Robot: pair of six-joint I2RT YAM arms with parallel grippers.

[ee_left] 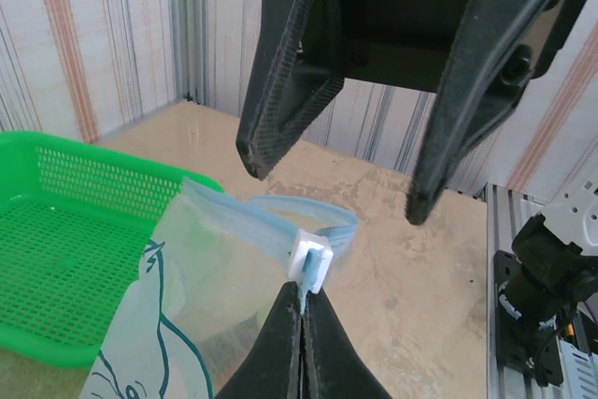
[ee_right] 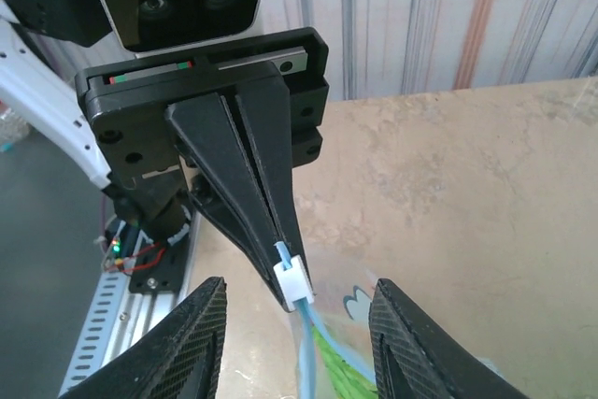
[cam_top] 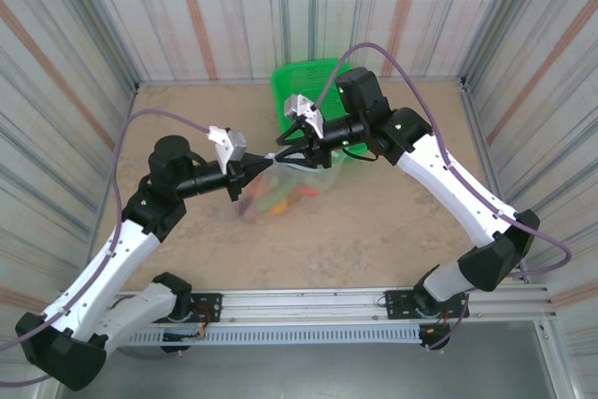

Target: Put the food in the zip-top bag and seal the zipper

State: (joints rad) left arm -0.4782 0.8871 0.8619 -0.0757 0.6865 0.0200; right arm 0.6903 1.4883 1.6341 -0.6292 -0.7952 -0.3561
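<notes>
The right gripper grabs the white slider (cam_top: 271, 156) (ee_right: 292, 279) across its sides next, leaving the pieces of the zipper free, to draw it along and seal.
The zip-top bag (cam_top: 285, 189) hangs lifted over the table's middle, and food (cam_top: 278, 201) in orange and green shows through its clear side. My left gripper (ee_left: 304, 294) is shut on the end of the pale blue zipper (ee_left: 266, 223), right behind a white slider (ee_left: 311, 264). My right gripper (ee_right: 299, 329) stands open, one finger on each side of the slider (ee_right: 292, 279) without touching it. Past the slider, the two zipper strips (ee_right: 322, 362) run apart. In the top view the two grippers meet tip to tip, left gripper (cam_top: 265, 164) and right gripper (cam_top: 286, 152).
A green mesh basket (cam_top: 306, 81) stands at the back, right behind the bag, and its rim (ee_left: 65, 151) lies close to the bag's back side. Striped walls enclose the sandy table (cam_top: 392, 231). The rail (cam_top: 308, 310) with the arm bases runs along the near edge.
</notes>
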